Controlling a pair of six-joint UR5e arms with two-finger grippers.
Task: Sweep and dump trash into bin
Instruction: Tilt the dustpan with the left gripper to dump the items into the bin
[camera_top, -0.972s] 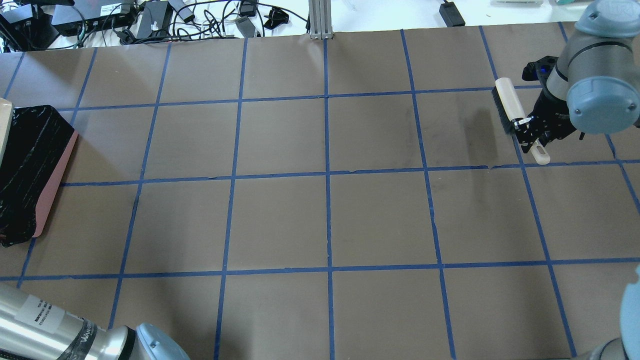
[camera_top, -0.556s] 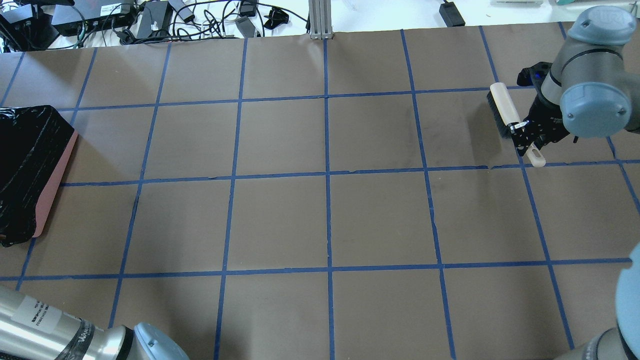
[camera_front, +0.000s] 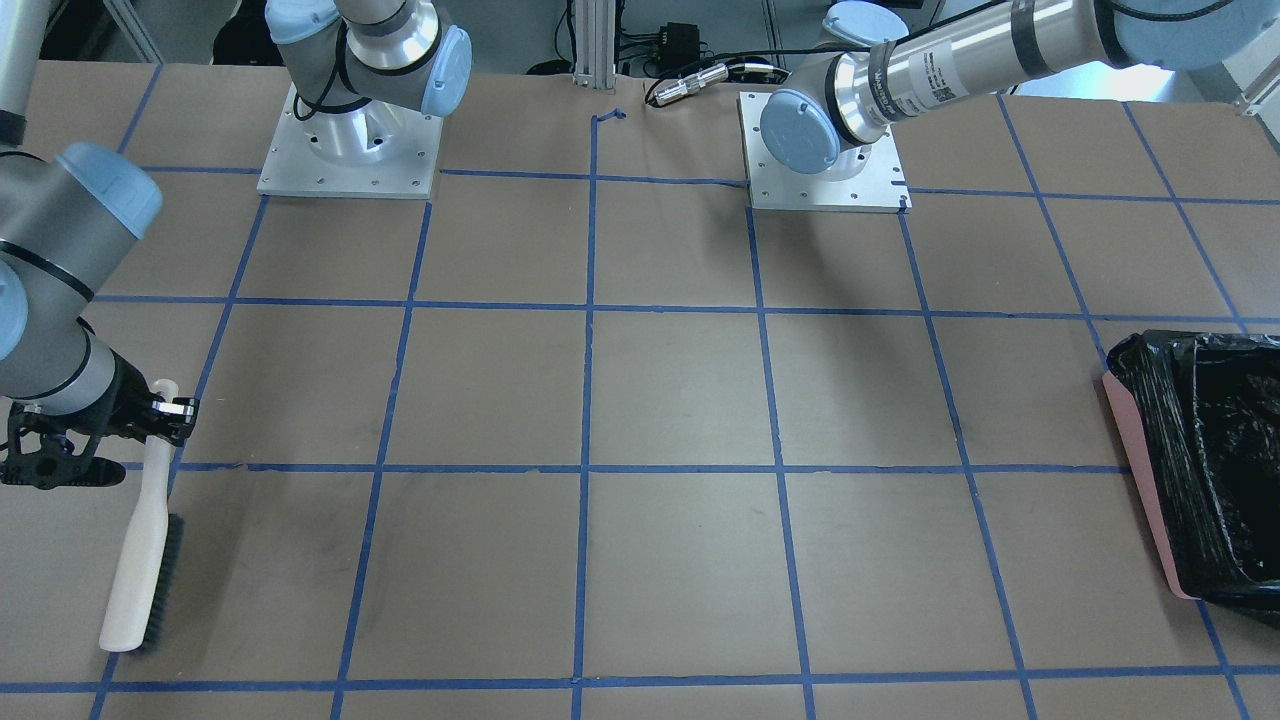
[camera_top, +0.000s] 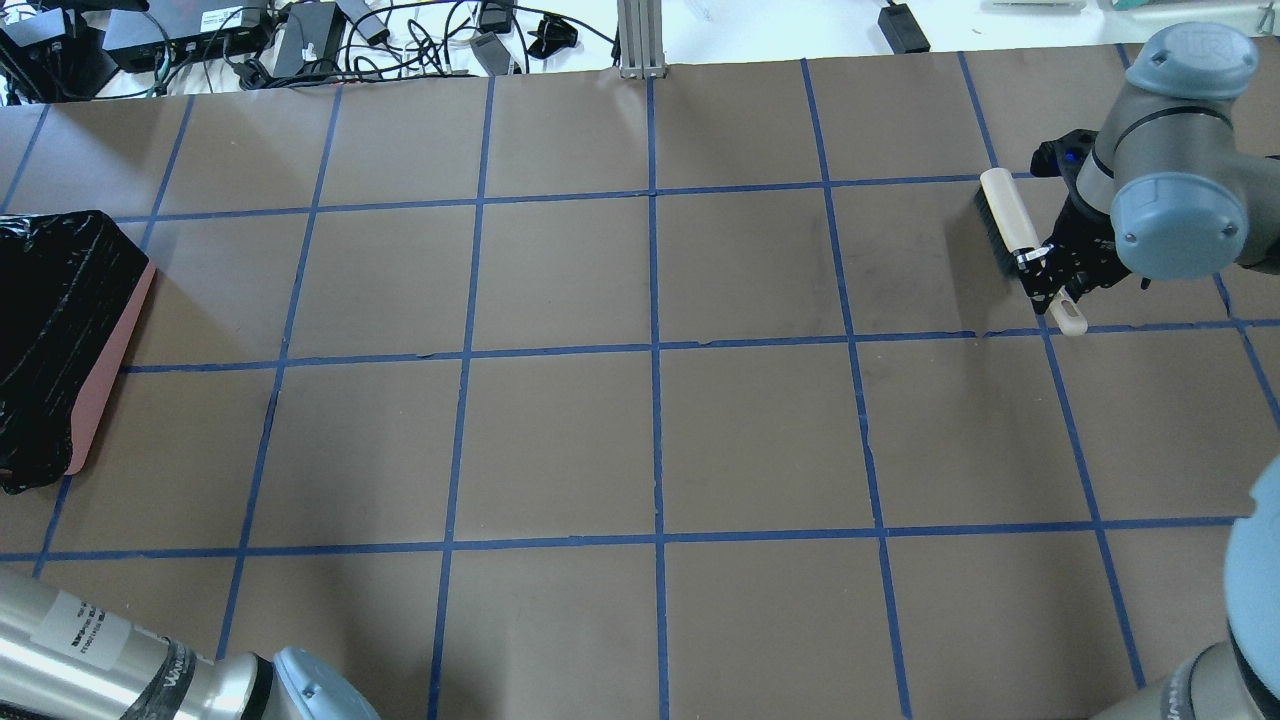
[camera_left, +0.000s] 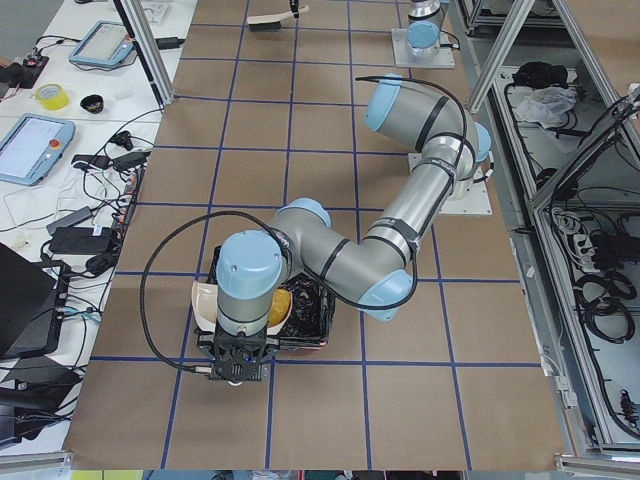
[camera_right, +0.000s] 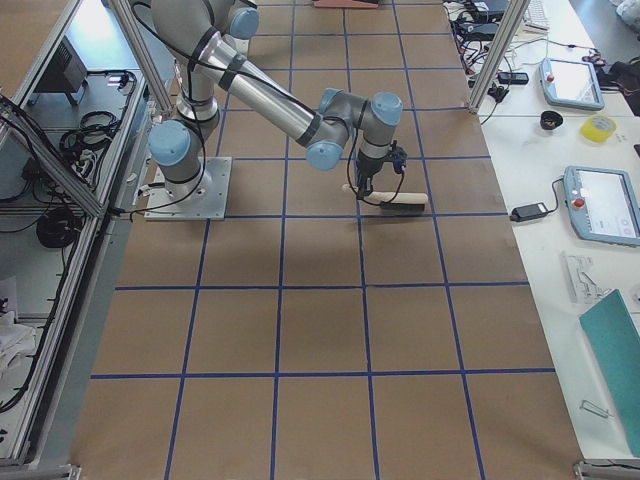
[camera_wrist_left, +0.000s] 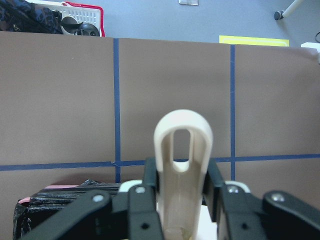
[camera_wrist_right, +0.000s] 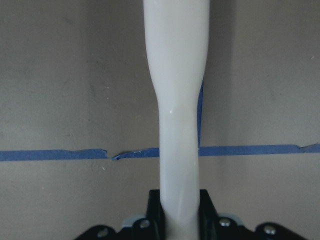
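The brush is ready for my right gripper to let go of now. The brush's bristles are at the tabletop beside a close dark shadow, so the brush would settle there.
The bin (camera_top: 60, 330), pink-walled with a black bag, sits at the table's left end; it also shows in the front view (camera_front: 1200, 450) and the left side view (camera_left: 312, 312). My left gripper (camera_wrist_left: 182, 187) is shut on the looped handle of the beige dustpan (camera_wrist_left: 182, 145), held at the bin (camera_wrist_left: 60, 202). The dustpan's pale body (camera_left: 204, 300) shows beside the wrist. A golden-brown nugget (camera_left: 282, 304) lies by the black bag. The yellow wedge and cream rind are hidden. My right gripper (camera_top: 1045, 275) is shut on the handle of a cream brush (camera_top: 1003, 218) at the table's far right.
Brown paper with a blue tape grid covers the table (camera_top: 650, 430). Cables and power bricks (camera_top: 300, 35) lie beyond the far edge, with a metal post (camera_top: 640, 40). The arm bases (camera_front: 350, 150) stand at the robot's side. The left arm's forearm (camera_top: 100, 640) crosses the near left corner.
My right gripper has lowered the brush a little. The beige dustpan edge at the overhead view's left border has gone out of that view.
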